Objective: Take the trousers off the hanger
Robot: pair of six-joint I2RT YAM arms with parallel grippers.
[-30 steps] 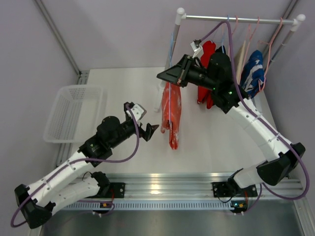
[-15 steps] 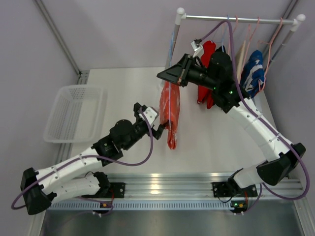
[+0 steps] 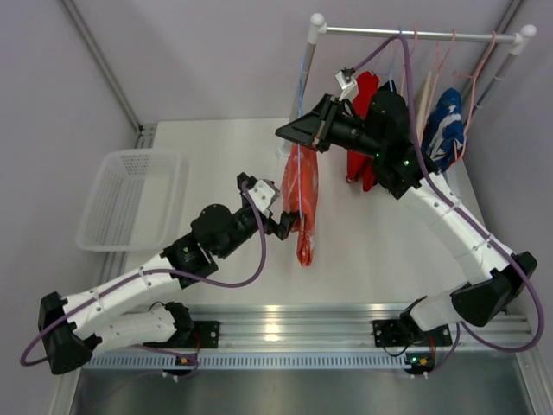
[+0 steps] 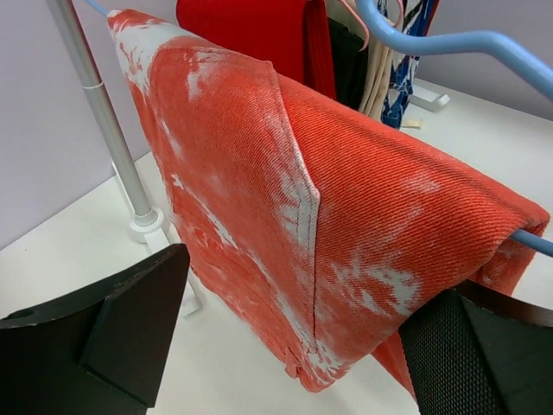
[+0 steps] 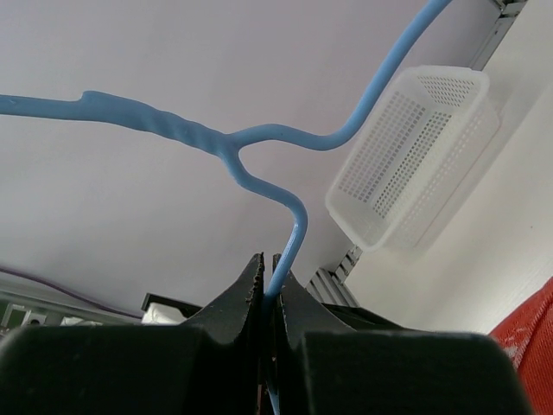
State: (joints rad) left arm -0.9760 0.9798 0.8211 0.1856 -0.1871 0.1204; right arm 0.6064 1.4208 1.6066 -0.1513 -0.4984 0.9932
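Observation:
The hanger's bar should stay free, so my left gripper will grab the trousers below their fold next.
The orange-red trousers (image 3: 301, 203) with white marks hang folded over the bar of the light-blue hanger (image 3: 301, 82). My right gripper (image 3: 298, 136) is shut on the hanger's wire (image 5: 289, 251) just above the trousers and holds it off the rail. My left gripper (image 3: 289, 222) is open, its jaws standing on either side of the trousers' lower part (image 4: 311, 225). In the left wrist view the black fingers (image 4: 112, 324) flank the cloth without pinching it, and the hanger's bar (image 4: 467, 43) shows above.
A clothes rail (image 3: 415, 35) at the back holds a plain red garment (image 3: 363, 130), pink hangers (image 3: 445, 60) and a blue-and-white garment (image 3: 445, 125). A white mesh basket (image 3: 130, 199) stands at the left. The rail's post and foot (image 4: 130, 186) stand close behind the trousers.
My left arm has moved right and forward until its open jaws straddle the trousers. The trousers have swung slightly. The right arm has not moved.

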